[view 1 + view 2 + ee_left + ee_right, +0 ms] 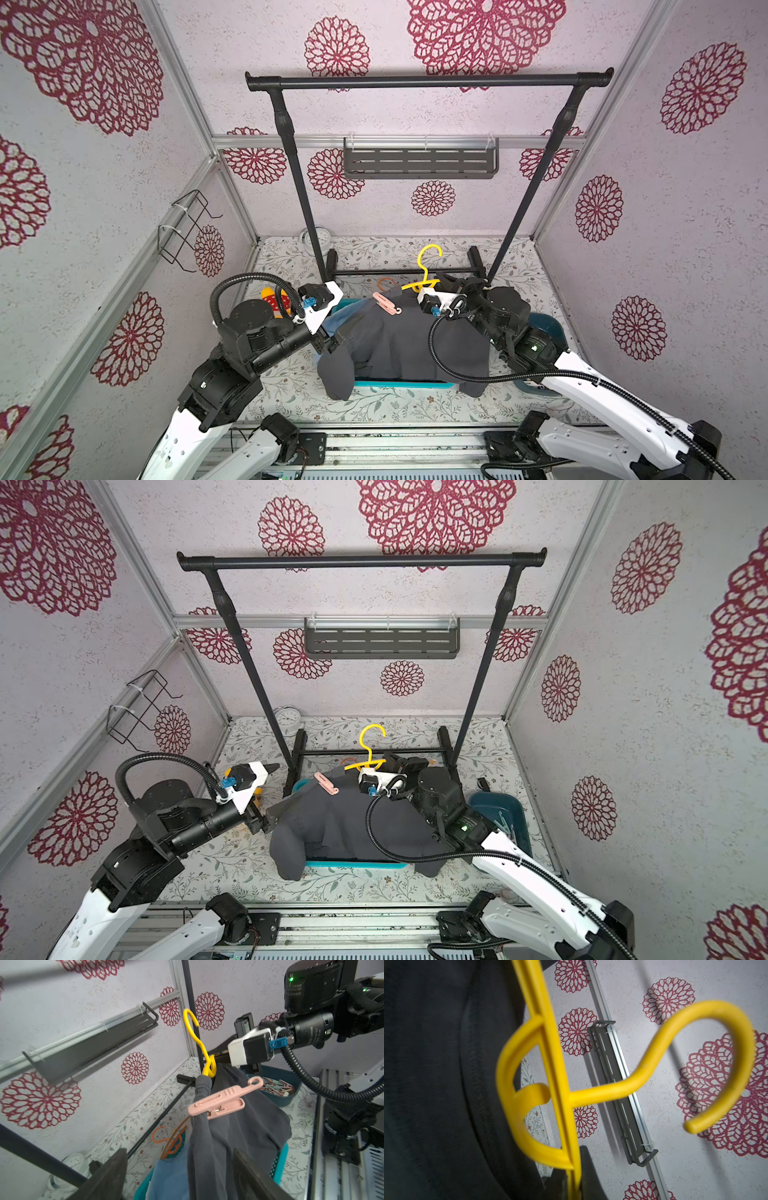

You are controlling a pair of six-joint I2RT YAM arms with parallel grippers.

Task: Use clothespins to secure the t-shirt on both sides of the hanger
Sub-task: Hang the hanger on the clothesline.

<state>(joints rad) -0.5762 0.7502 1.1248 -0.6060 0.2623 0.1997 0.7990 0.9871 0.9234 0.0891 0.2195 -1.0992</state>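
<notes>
My left gripper is to grab the t-shirt's shoulder just beyond the pink clothespin next, which leaves the hanger's hook free to go over the black rail.
A dark grey t-shirt hangs on a yellow hanger above a teal basket. My right gripper is shut on the hanger just below its hook, with the t-shirt beside the jaws. A pink clothespin is clipped over the shirt's shoulder on the side of my left arm, seen close in the left wrist view. My left gripper stands open a little short of it, with its fingers apart on either side of the shirt's edge and nothing held. More clothespins lie in a dark blue bowl.
A black garment rack stands behind the hanger, its base bar on the table. The teal basket holds blue cloth and an orange hanger. The dark blue bowl sits under my right arm. A white clock stands at the back.
</notes>
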